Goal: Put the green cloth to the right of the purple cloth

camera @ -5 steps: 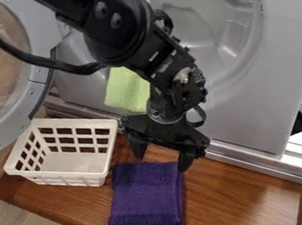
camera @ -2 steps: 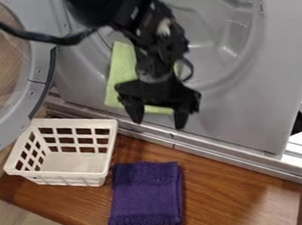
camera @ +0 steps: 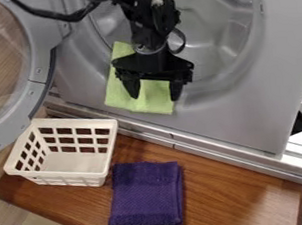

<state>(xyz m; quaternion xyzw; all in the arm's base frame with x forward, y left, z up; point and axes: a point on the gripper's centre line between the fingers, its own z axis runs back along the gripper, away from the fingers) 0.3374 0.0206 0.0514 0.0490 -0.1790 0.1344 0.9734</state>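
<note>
The green cloth (camera: 121,95) goes beside the purple cloth, so my gripper next needs to grab its middle.
The black gripper (camera: 155,97) hangs open in front of the washing machine's drum opening, its two fingers spread apart. Behind and around it is the green cloth (camera: 121,95), draped over the lower lip of the drum opening; the gripper covers part of its middle and upper right. Whether the fingers touch the cloth I cannot tell. The folded purple cloth (camera: 146,198) lies flat on the wooden board, well below the gripper.
A white plastic basket (camera: 71,165) stands on the board (camera: 225,190) left of the purple cloth. The round machine door (camera: 39,75) hangs open at the left. A metal rail (camera: 239,161) runs between the machine and the board.
The gripper has moved up and slightly left, from just above the purple cloth to the green cloth, uncovering the green cloth's lower part. Both cloths have stayed in place.
</note>
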